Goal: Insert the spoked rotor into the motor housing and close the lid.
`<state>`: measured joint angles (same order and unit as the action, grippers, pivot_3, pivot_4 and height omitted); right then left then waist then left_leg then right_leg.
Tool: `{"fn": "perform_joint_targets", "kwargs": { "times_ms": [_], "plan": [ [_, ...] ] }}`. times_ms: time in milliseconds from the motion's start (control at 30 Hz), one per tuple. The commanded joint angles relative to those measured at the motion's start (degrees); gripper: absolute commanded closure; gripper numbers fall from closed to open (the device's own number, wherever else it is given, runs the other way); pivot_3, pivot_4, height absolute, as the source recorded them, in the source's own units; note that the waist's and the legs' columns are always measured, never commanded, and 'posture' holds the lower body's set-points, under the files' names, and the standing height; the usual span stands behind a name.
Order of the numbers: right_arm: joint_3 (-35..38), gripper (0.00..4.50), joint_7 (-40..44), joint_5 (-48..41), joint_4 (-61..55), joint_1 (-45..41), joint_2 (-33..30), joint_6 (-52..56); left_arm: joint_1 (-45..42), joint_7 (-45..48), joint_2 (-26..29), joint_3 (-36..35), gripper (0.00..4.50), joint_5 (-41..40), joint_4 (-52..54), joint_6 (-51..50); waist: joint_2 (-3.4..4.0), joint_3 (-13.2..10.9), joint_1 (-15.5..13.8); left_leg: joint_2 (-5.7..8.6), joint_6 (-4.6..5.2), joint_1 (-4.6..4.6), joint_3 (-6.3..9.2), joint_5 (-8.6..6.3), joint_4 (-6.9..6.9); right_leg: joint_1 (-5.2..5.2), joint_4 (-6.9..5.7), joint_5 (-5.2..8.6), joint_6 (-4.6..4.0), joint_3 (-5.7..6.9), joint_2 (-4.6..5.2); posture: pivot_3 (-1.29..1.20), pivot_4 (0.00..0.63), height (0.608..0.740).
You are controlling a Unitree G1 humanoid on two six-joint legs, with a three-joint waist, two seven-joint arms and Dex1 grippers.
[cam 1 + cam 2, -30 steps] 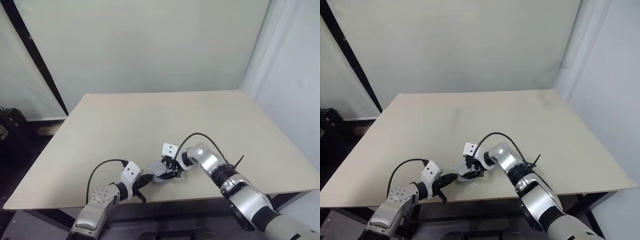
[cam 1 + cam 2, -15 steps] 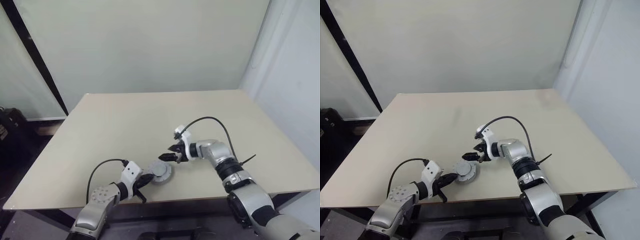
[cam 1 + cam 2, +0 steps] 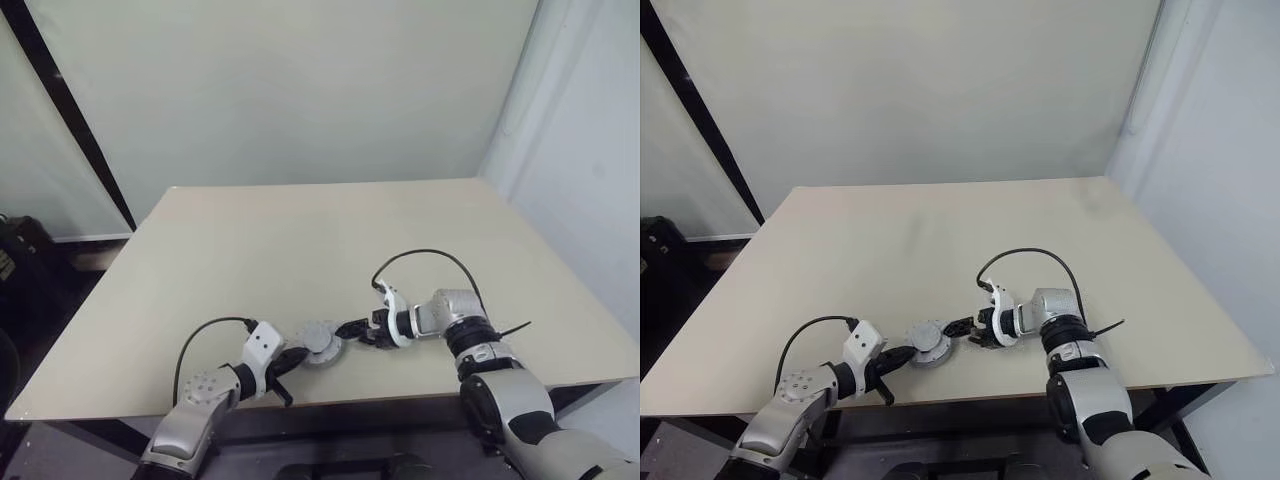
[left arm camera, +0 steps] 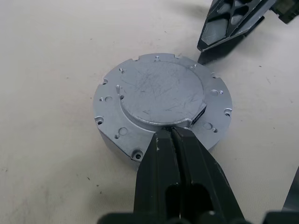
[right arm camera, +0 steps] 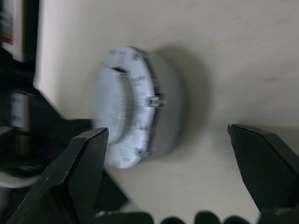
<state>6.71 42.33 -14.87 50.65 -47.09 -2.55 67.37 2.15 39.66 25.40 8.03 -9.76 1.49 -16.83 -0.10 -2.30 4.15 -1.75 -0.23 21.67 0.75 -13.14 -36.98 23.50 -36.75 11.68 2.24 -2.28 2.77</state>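
Observation:
My right gripper grabs the motor housing's rim next, to close the lid fully on the motor housing.
The motor housing sits near the table's front edge as a squat grey puck. The lid lies flat on top of it, a grey scratched disc with small screw holes around its rim. The spoked rotor is hidden. My left gripper is shut, its tips resting against the step of the lid's raised centre and holding nothing. My right gripper lies low just right of the housing, open, pointing at its side without touching it. One of its fingers shows beyond the lid in the left wrist view.
The beige table stretches bare behind the housing. Its front edge runs close below the housing and both grippers. A wall stands at the back and a white panel on the right.
My right gripper came off the top of the housing, swung right and rolled over, and is now low beside it, still open. The left gripper and housing have not moved.

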Motion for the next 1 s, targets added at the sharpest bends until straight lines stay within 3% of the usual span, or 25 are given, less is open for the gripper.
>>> {"fn": "perform_joint_targets", "kwargs": {
  "times_ms": [33, 533, 633, 900, 1000],
  "plan": [
    [4.36, 0.04, -2.30, -4.03, 0.89, -1.23, 1.28, 0.70, 0.14, 0.35, 0.26, 1.12, 4.50, 1.01, -0.93, -0.70, 0.00, 0.00, 0.00, 0.00, -0.02, 0.01, 0.00, -0.01, 0.00, 0.00, 0.00, 0.00, 0.00, 0.00, 0.00, 0.00, 0.000, 0.740],
    [13.52, 0.04, -10.27, -9.55, 7.35, -1.94, 5.42, -2.90, 0.16, 0.29, 0.55, 0.73, 4.50, 1.06, -0.69, -0.65, 0.01, -0.01, 0.40, -0.01, -0.07, 0.01, 0.02, -0.05, 0.00, 0.02, 0.06, 0.00, 0.00, 0.01, 0.00, 0.00, 0.000, 0.740],
    [14.94, 0.61, -11.77, -10.39, 7.98, -1.84, 5.67, -2.82, 0.11, 0.22, 0.57, 0.74, 4.50, 1.07, -0.68, -0.57, 0.02, -0.01, 0.54, -0.01, -0.08, 0.01, 0.04, -0.05, 0.00, 0.02, 0.06, 0.00, 0.00, 0.01, 0.00, 0.00, 0.000, 0.740],
    [16.59, 3.14, -13.43, -11.34, 8.44, -1.26, 5.53, -1.84, -0.03, 0.30, 0.40, 0.75, 4.50, 1.09, -0.98, 0.04, 0.07, -0.03, 0.70, -0.01, -0.08, 0.05, 0.08, -0.05, 0.01, 0.08, 0.10, 0.01, 0.00, 0.04, 0.01, 0.00, 0.000, 0.740],
    [15.95, 3.27, -13.69, -11.08, 8.30, -0.86, 5.45, -1.63, -0.05, 0.14, -0.39, 0.16, 4.50, 0.43, -1.11, 0.85, 0.13, -0.04, 0.70, 0.00, -0.07, 0.04, 0.06, -0.06, 0.04, 0.05, 0.11, 0.01, 0.00, 0.03, 0.02, 0.00, 0.000, 0.740]
  ]
}}
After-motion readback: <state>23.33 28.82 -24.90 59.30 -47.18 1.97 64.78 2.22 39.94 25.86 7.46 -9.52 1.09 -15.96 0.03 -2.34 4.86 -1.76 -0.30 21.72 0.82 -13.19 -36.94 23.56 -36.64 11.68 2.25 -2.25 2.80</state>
